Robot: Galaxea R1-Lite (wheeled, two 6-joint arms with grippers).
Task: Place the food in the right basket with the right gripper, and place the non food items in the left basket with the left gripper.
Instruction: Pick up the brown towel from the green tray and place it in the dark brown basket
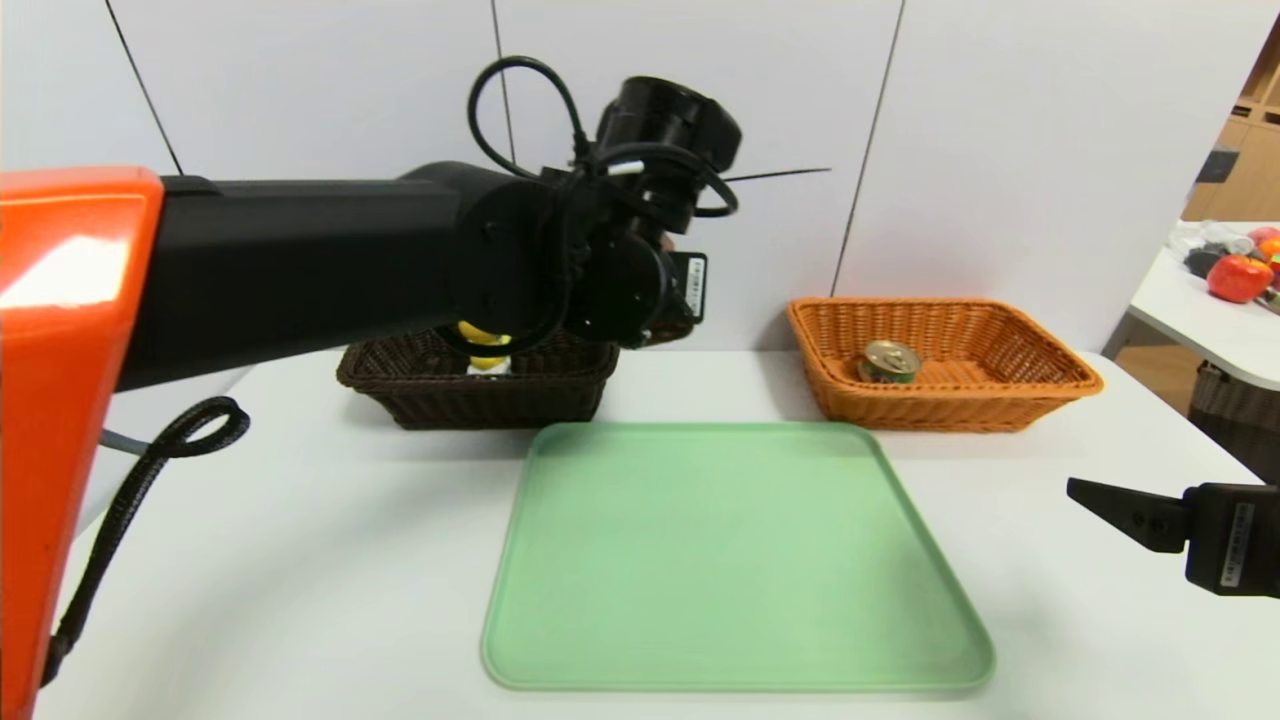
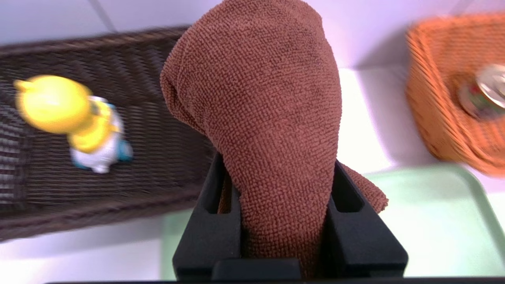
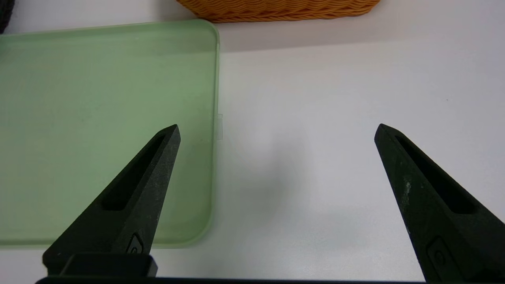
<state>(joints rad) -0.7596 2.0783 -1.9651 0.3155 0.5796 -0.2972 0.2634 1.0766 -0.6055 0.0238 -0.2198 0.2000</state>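
The brown towel [image 2: 272, 127] hangs high above the basket's rim [image 2: 118, 208], so the left gripper needs to keep holding the towel and move about 12 cm across, over the dark basket, and about 9 cm down before it lets go.
My left gripper [image 2: 278, 165] is shut on the rolled dark brown towel [image 2: 260, 118] and holds it in the air above the right end of the dark brown left basket [image 1: 560, 385]. In that basket lies the yellow duck toy [image 2: 79, 122], partly hidden by my left arm in the head view [image 1: 487, 352]. The tin can [image 1: 888, 362] sits in the orange-tan right basket [image 1: 1010, 345]. My right gripper [image 3: 278, 128] is open with nothing in it, low over the table just right of the green tray [image 1: 730, 560].
The two baskets stand side by side at the back of the white table [image 1: 300, 560], against the wall. A second table [image 1: 1210, 320] with fruit stands off to the far right. My left arm crosses above the table's left half.
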